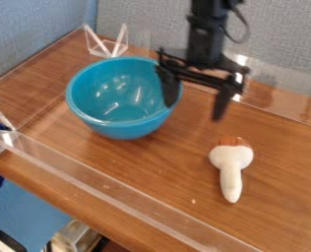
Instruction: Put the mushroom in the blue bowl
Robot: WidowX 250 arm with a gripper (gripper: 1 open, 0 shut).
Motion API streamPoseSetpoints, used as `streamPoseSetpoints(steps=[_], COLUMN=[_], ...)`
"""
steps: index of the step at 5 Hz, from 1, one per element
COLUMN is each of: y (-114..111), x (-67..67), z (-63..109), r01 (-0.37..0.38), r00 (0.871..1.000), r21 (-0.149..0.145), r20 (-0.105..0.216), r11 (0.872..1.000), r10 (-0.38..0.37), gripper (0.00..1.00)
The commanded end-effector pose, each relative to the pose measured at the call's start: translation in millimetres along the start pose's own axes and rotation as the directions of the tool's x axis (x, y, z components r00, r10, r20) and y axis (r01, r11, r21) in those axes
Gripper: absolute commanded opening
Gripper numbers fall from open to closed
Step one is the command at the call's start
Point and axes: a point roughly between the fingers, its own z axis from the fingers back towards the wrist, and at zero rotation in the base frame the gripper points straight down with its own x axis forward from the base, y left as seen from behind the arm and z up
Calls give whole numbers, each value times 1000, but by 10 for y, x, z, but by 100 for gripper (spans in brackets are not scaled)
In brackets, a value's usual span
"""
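Note:
The mushroom has a thick cap and a long thin stem. Next, my gripper picks it up by the cap end [232, 154] to keep the mushroom from tipping.
The mushroom [229, 167] lies on the wooden table at the front right, cream-white with its tan cap end pointing away from me. The blue bowl [123, 96] stands to its left, glossy turquoise and with nothing in it. My gripper [198, 101] hangs pointing down between the two, just right of the bowl's rim and behind the mushroom. It is open, with nothing between its black fingers [226, 102]. The left finger overlaps the bowl's right edge in this view.
Low clear acrylic walls [105, 192] ring the wooden tabletop [270, 148]. A clear triangular stand [109, 41] sits at the back left corner. A blue wall rises behind the table.

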Motion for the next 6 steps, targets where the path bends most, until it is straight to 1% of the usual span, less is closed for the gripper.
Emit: streamPoseSetpoints(steps=[1,2,3,4,5,6], y=[-242,-421,-495,-458,-415,-390], x=[10,-10,-11,27,66,113], z=[-15,-162,-323,-456,-544,-590], r01=[-57,-104,-133,-169,-206,-234], r00=[997,992,988,982,974,968], r21=[-10,-8,-3,-1,-1,-8], r20=[47,67,75,89,94,92], r11=[998,995,991,986,979,972], r10=[57,104,133,168,205,234], gripper=[100,100,100,100,100,100])
